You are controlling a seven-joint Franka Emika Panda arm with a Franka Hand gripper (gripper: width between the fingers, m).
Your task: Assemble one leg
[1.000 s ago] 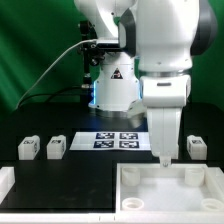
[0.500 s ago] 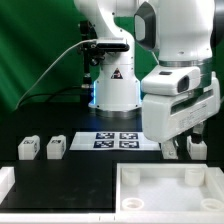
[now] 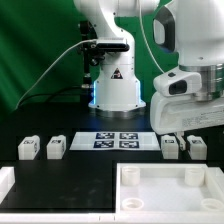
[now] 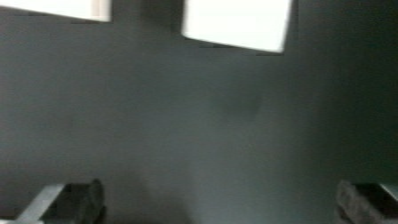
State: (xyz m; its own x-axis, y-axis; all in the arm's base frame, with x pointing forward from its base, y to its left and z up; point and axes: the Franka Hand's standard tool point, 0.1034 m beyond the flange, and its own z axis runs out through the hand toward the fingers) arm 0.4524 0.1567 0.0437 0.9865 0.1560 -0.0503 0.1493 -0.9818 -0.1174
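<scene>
My gripper takes hold of a stubby leg by its tagged body [image 3: 197, 149] next, to assemble it onto the white tray-like piece.
Several stubby white legs with tags stand on the black table in the exterior view: two at its left [image 3: 27, 148] [image 3: 56, 147] and two at its right [image 3: 171, 146] [image 3: 196, 146]. The arm's hand [image 3: 188, 103] hangs above the two right legs, apart from them. In the wrist view my gripper [image 4: 217, 203] is open and empty, its dark fingers [image 4: 64, 204] wide apart over bare table. Two blurred white shapes [image 4: 237, 22] [image 4: 54, 8] lie far from the fingers; I cannot tell if they are legs.
The large white tray-like piece with raised rims [image 3: 170, 196] lies at the front right. The marker board [image 3: 114, 140] lies in the middle before the robot base. Another white part [image 3: 5, 181] shows at the front left edge.
The hand has risen from the tray's back rim and swung to the exterior view's right. The two right legs, partly hidden before, now show. Nothing was taken hold of.
</scene>
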